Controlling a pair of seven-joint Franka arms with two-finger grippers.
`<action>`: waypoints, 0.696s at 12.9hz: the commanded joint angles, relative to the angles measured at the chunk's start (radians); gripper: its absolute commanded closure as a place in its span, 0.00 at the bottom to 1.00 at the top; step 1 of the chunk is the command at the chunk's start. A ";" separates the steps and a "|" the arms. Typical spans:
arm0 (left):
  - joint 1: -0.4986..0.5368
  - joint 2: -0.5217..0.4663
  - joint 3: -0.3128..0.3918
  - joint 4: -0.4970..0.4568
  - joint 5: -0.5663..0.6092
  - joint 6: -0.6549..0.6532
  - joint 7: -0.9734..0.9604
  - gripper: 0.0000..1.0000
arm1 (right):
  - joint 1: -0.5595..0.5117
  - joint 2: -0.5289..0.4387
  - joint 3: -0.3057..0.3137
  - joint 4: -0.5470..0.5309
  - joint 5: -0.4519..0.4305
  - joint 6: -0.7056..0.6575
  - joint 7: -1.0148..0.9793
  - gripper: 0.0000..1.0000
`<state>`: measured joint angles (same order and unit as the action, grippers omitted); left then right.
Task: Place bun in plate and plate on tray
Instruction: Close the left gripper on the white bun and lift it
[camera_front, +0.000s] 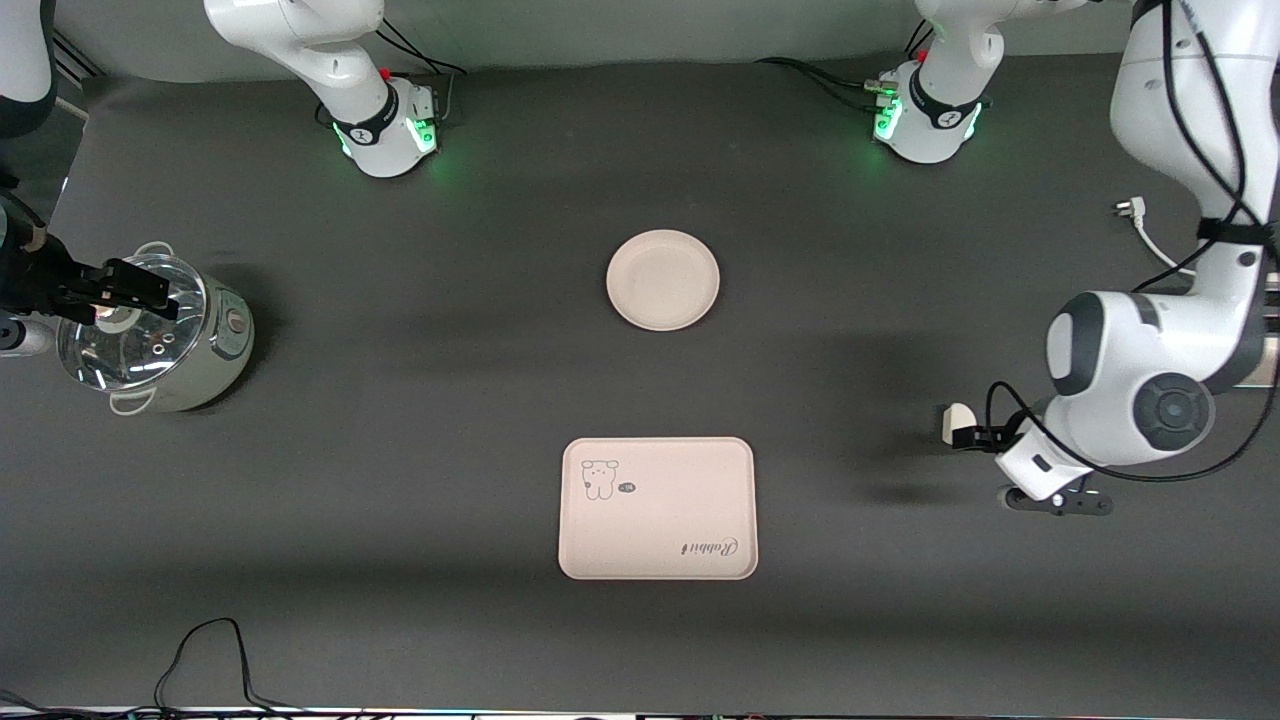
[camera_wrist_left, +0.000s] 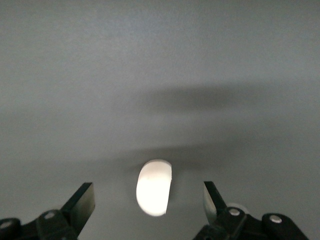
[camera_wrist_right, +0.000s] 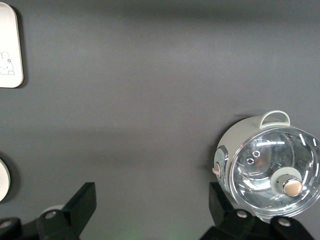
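The robot's left gripper will next set the bun in the round cream plate (camera_front: 663, 280), so it will grab the bun by its rounded middle (camera_front: 959, 421).
The bun (camera_front: 957, 418) is a small off-white lump on the dark table toward the left arm's end. My left gripper (camera_front: 975, 437) is low over it. In the left wrist view the bun (camera_wrist_left: 155, 187) lies between the spread fingers of my left gripper (camera_wrist_left: 148, 201), with a gap on each side, so it is open. The round cream plate (camera_front: 663, 280) sits empty at mid-table. The rectangular tray (camera_front: 658, 508) with the animal drawing lies nearer the front camera than the plate. My right gripper (camera_front: 150, 292) is open and empty near a glass-lidded pot.
The small pot (camera_front: 160, 345) with a glass lid stands at the right arm's end; it also shows in the right wrist view (camera_wrist_right: 270, 170). A white plug and cable (camera_front: 1130, 212) lie near the left arm. Black cables (camera_front: 205, 650) run along the front edge.
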<state>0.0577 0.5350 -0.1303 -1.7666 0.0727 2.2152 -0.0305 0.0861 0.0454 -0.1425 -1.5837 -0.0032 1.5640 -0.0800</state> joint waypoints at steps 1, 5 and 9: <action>-0.009 -0.029 0.012 -0.143 0.016 0.126 -0.023 0.03 | 0.009 -0.012 -0.009 -0.007 0.012 -0.007 0.008 0.00; -0.010 -0.018 0.011 -0.200 0.009 0.143 -0.038 0.05 | 0.009 -0.013 -0.009 -0.006 0.012 -0.007 0.006 0.00; -0.010 0.002 0.012 -0.201 0.009 0.184 -0.042 0.65 | 0.009 -0.015 -0.009 -0.006 0.012 -0.007 0.006 0.00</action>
<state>0.0578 0.5393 -0.1258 -1.9464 0.0727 2.3595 -0.0515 0.0861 0.0453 -0.1425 -1.5836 -0.0032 1.5640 -0.0800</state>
